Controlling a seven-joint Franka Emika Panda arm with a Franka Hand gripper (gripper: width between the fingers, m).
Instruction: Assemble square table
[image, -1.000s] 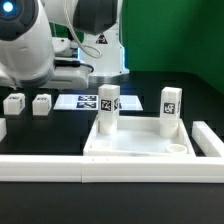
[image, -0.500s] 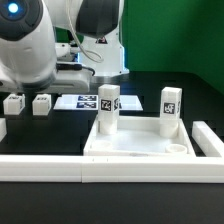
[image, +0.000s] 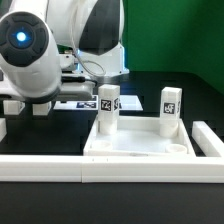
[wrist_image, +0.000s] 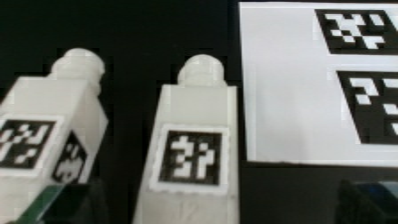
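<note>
My gripper should next grab the loose leg by its square tagged body (wrist_image: 189, 175), so its rounded peg stays free to enter the square tabletop.
The white square tabletop (image: 140, 142) lies flat with two tagged white legs standing in it, one (image: 108, 108) on the exterior view's left and one (image: 170, 108) on its right. Two loose tagged legs lie side by side on the black table in the wrist view, one (wrist_image: 54, 125) beside the other (wrist_image: 192, 140). My gripper (wrist_image: 214, 205) is open right above the second leg, with a dark fingertip (wrist_image: 370, 198) on each side and no contact visible. In the exterior view the arm's body (image: 35, 55) hides the gripper and most of the loose legs.
The marker board (wrist_image: 329, 80) lies close beside the loose legs and also shows in the exterior view (image: 85, 102). The long white L-shaped border rail (image: 90, 166) runs along the front and up the exterior view's right side.
The arm has swung down and toward the exterior view's right, over the loose legs, and now covers them. The tabletop and its two standing legs have not moved.
</note>
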